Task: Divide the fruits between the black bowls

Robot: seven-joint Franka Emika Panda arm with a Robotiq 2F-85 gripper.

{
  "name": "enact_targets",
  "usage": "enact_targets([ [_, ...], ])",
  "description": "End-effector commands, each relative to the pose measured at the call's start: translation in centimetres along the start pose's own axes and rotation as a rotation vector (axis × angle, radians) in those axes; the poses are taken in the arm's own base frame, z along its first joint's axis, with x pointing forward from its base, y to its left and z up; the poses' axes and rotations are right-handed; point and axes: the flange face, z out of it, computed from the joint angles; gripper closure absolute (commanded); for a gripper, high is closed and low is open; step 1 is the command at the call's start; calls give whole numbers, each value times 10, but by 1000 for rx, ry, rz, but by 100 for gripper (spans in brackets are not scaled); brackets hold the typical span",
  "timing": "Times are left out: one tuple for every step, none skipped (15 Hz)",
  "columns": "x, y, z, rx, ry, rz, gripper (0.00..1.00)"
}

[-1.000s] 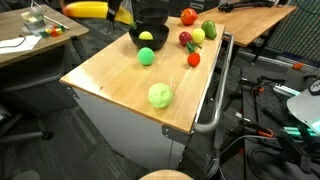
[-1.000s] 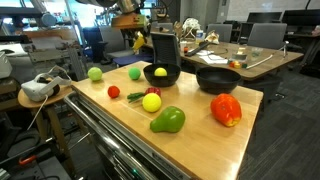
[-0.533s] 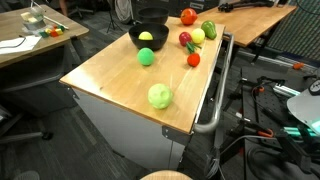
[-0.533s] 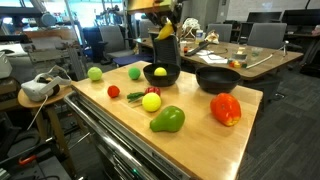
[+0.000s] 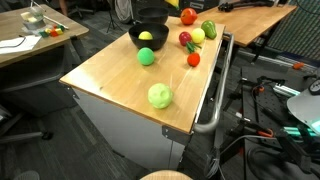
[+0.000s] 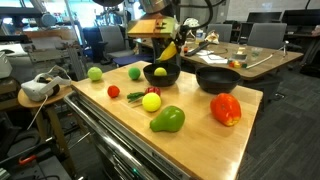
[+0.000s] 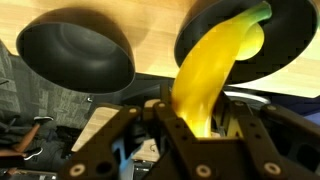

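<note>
The banana hangs high over the bowl's rim, its held end outside, and would come down short if I opened now, so it is too early to release.
My gripper [image 6: 166, 36] is shut on a yellow banana [image 6: 170, 50] and holds it just above the black bowl [image 6: 160, 76] that contains a yellow fruit [image 6: 159, 71]. A second black bowl [image 6: 217, 79] stands empty beside it. In the wrist view the banana [image 7: 215, 65] hangs from the jaws [image 7: 195, 125] over one bowl rim [image 7: 290, 35], with the other bowl [image 7: 75, 52] to the left. In an exterior view only the bowl [image 5: 148, 40] and the banana tip [image 5: 167, 3] show; the gripper is cut off.
Loose on the wooden table [image 6: 200, 140]: green apple [image 6: 95, 73], small green fruit [image 6: 134, 72], red tomato [image 6: 113, 92], yellow fruit [image 6: 151, 102], green pear [image 6: 168, 120], red pepper [image 6: 226, 110]. Desks and chairs surround the table.
My gripper has carried the banana sideways from beyond the bowl to over it. The banana now hangs downward towards the bowl. The fruits on the table have not moved.
</note>
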Motion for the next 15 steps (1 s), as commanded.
enact_targets([
  [0,-18,10,14,22,-17,84],
  [3,-24,16,23,21,-22,84],
  [5,-29,20,30,19,-29,84],
  [7,-34,26,33,20,-43,84],
  [9,-38,31,38,16,-53,84],
  [10,-41,38,42,12,-59,84],
  [10,-45,44,45,8,-70,84],
  [10,-47,51,51,-1,-74,84],
  [10,-50,57,55,-7,-77,84],
  [10,-51,62,60,-11,-75,84],
  [10,-53,66,64,-15,-77,84],
  [10,-55,70,68,-18,-83,84],
  [10,-55,73,70,-20,-85,84],
  [10,-56,74,72,-21,-88,84],
  [11,-55,75,72,-22,-91,84],
])
